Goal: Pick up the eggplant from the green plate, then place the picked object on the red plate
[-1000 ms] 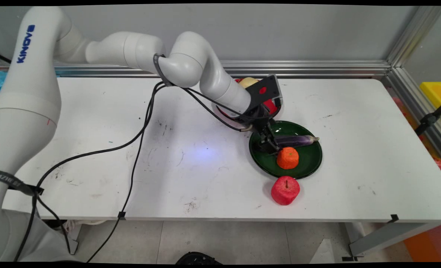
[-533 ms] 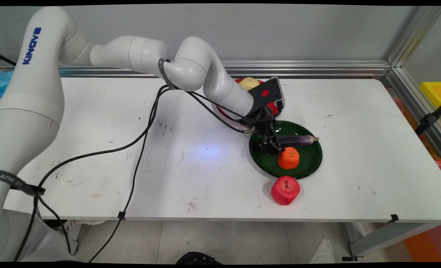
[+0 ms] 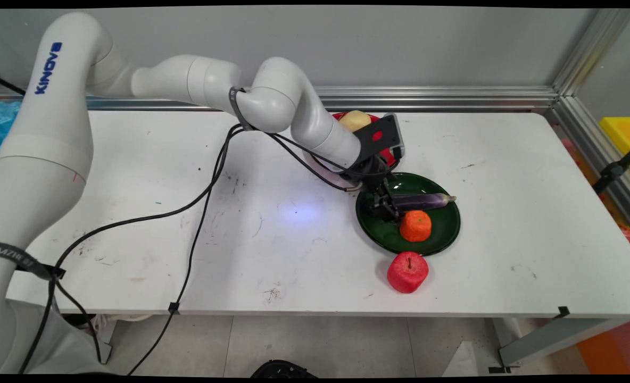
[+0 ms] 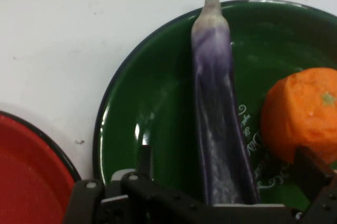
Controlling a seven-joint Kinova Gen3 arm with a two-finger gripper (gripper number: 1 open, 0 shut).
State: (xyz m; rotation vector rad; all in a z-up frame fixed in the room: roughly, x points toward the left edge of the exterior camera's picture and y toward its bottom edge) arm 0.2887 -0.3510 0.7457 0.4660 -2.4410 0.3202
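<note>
The long purple eggplant needs to come off the dark green plate, so my gripper will grab it next by its dark end (image 4: 228, 184).
A long purple eggplant (image 3: 421, 200) lies across a dark green plate (image 3: 442, 234), beside an orange fruit (image 3: 415, 225). My gripper (image 3: 387, 207) is down in the plate at the eggplant's left end. In the hand view the eggplant (image 4: 218, 108) runs up between the two fingers. The gripper (image 4: 226, 162) is open, with a gap on each side of the eggplant. One finger (image 4: 144, 156) stands over the plate (image 4: 152, 92). The other finger (image 4: 311, 167) is right against the orange fruit (image 4: 300, 113).
A red bowl (image 3: 388, 153) holding a pale yellow fruit (image 3: 354, 120) stands just behind the plate, partly hidden by the hand; its rim (image 4: 31, 171) shows in the hand view. A red apple (image 3: 407, 272) sits on the table in front of the plate. Black cables trail across the table's left half.
The orange fruit has slid slightly to the right on the plate. The arm's upper links shifted a little, while the gripper stayed at the eggplant's end.
</note>
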